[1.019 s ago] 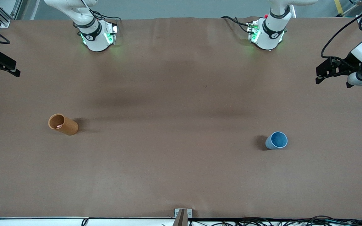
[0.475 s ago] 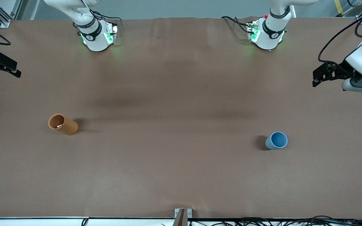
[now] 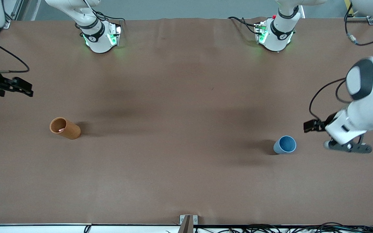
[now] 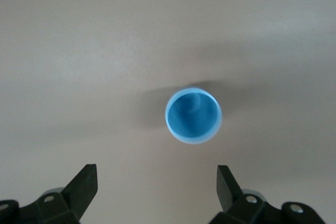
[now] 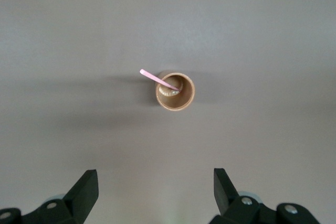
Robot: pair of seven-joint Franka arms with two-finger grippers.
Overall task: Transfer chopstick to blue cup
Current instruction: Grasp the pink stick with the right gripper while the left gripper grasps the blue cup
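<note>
My right gripper grabs the chopstick by its tip past the cylinder's rim (image 5: 146, 74) next, to transfer it to the blue cup.
The blue cup (image 3: 285, 144) stands upright and empty on the brown table; it also shows from above in the left wrist view (image 4: 193, 115). A pink chopstick (image 5: 157, 79) leans in the orange-brown cork cylinder (image 5: 175, 91) with its tip past the rim; in the front view only a pink bit (image 3: 61, 130) shows inside the cylinder (image 3: 65, 128). My left gripper (image 3: 310, 126) (image 4: 156, 182) is open and empty, over the table beside the blue cup. My right gripper (image 3: 24, 89) (image 5: 155, 184) is open and empty, over the table at the right arm's end, apart from the cylinder.
The brown table cover (image 3: 180, 106) spans the whole view. The two arm bases (image 3: 100, 37) (image 3: 275, 35) stand at the edge farthest from the front camera. A small metal bracket (image 3: 188, 220) and cables lie at the nearest edge.
My left arm has swung toward the front camera, bringing its gripper beside the blue cup. My right gripper has moved a little inward and toward the cork cylinder. The cups have not moved.
</note>
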